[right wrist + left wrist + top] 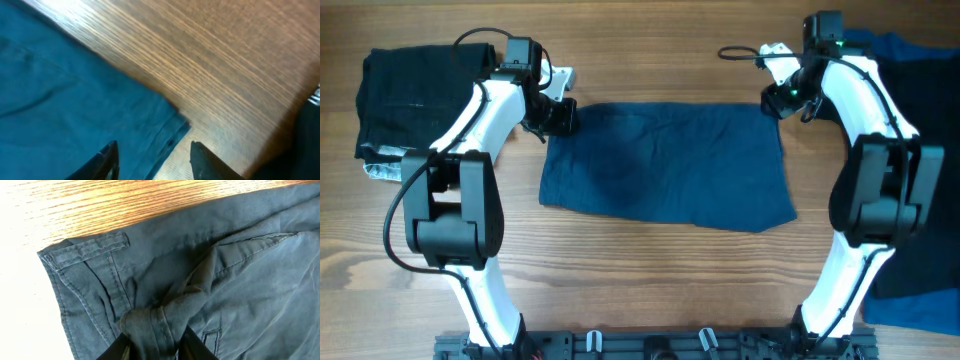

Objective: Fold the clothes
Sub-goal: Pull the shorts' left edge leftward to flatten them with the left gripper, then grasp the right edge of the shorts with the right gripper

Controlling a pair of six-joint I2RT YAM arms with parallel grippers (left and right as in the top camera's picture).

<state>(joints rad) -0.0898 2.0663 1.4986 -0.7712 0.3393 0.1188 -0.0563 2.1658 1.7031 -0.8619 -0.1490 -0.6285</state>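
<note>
The right gripper grabs the garment's hemmed corner next, opposite my left gripper's hold on the waistband. That grab then draws the fabric evenly for folding.
A dark navy-blue garment [665, 165] lies spread flat on the wooden table [650, 270]. My left gripper [560, 116] is at its top left corner, shut on a pinched fold of the fabric [165, 322] by the waistband seam. My right gripper [777, 100] is at the top right corner, open; its fingers [152, 150] straddle the garment's hemmed corner [172, 127], not closed on it.
A folded black garment [405, 85] lies at the far left with light grey fabric [382, 170] under its lower edge. Dark and brighter blue clothes [920, 70] are heaped at the right edge, running down to the lower right [920, 300].
</note>
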